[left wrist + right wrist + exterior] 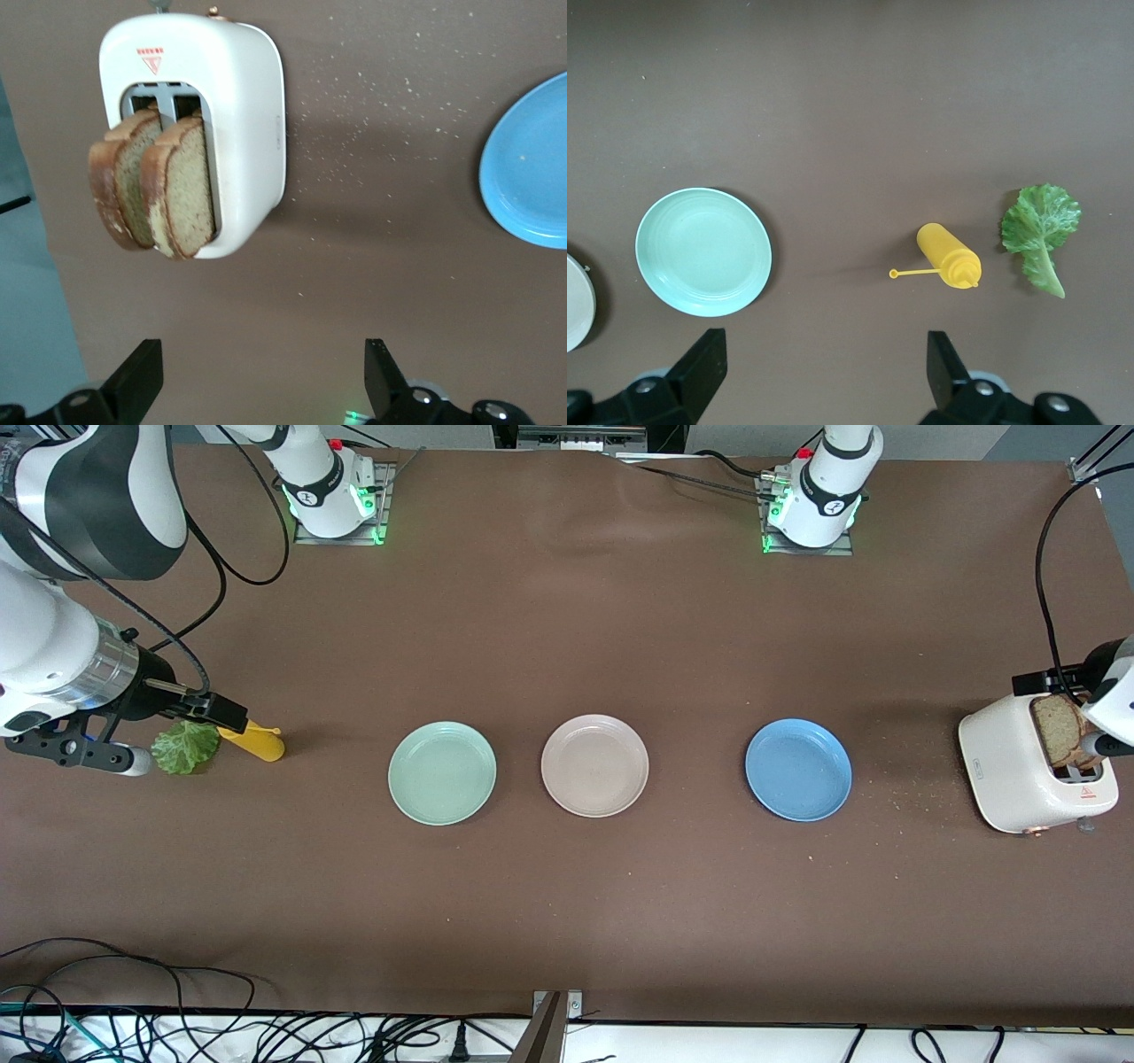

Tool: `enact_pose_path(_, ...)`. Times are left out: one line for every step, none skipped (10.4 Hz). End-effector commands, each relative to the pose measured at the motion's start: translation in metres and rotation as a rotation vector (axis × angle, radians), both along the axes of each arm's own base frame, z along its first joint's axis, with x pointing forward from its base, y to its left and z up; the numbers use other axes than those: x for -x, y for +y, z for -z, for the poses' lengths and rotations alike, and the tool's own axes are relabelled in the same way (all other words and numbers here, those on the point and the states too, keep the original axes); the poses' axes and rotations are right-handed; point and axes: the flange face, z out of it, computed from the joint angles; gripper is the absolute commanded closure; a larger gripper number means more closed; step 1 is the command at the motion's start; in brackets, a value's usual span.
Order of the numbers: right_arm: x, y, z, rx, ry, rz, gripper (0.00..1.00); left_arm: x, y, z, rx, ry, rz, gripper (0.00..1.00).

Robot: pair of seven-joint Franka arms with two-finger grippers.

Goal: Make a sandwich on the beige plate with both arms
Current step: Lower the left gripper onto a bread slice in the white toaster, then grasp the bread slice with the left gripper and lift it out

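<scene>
The bread slice should go next into the grip of my left gripper by its exposed top crust [1080,730] [158,200], because the toaster slot closes around the lower part of the slice.
The beige plate [594,765] lies bare in the middle of the table, between a mint-green and a blue plate. Two brown bread slices [186,190] stand upright in the slots of a white toaster [1019,775] at the left arm's end of the table. My left gripper [261,354] hangs open over the table beside the toaster, with nothing between its fingers. A ruffled green lettuce leaf [186,746] lies flat on the table at the right arm's end. My right gripper [826,345] hovers open and empty high over that end, with the leaf [1041,221] in its view.
A yellow squeeze bottle [257,742] stands upright beside the lettuce. The mint-green plate [442,772] and the blue plate [798,770] flank the beige one. Crumbs speckle the table between the blue plate and the toaster. Cables run along the table's front edge.
</scene>
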Motion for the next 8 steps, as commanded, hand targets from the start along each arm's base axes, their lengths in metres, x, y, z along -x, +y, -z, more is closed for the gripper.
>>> enact_pose_path(-0.001,-0.001,-0.006,-0.012,-0.002,0.0,0.0,-0.014,0.044,0.026,0.002,-0.019,0.053,0.0)
enact_pose_path(-0.001,-0.002,-0.006,-0.013,-0.001,0.001,0.0,-0.019,0.058,0.04,0.005,-0.038,0.054,0.0)
enact_pose_path(-0.001,-0.003,-0.006,-0.014,-0.002,0.002,0.0,-0.021,0.069,0.052,0.01,-0.047,0.056,0.0)
enact_pose_path(-0.001,-0.003,-0.006,-0.014,-0.002,0.001,0.0,-0.023,0.075,0.06,0.01,-0.054,0.054,0.0)
enact_pose_path(-0.001,-0.003,-0.006,-0.014,-0.002,0.002,0.0,-0.026,0.076,0.067,0.012,-0.055,0.057,0.0)
enact_pose_path(-0.001,-0.003,-0.006,-0.014,-0.002,0.002,0.0,-0.028,0.078,0.075,0.014,-0.06,0.058,0.0)
enact_pose_path(-0.001,-0.003,-0.006,-0.014,-0.001,0.001,0.0,-0.028,0.083,0.081,0.015,-0.062,0.054,0.0)
enact_pose_path(-0.001,-0.003,-0.006,-0.014,-0.001,0.001,0.0,-0.027,0.084,0.083,0.017,-0.057,0.052,0.0)
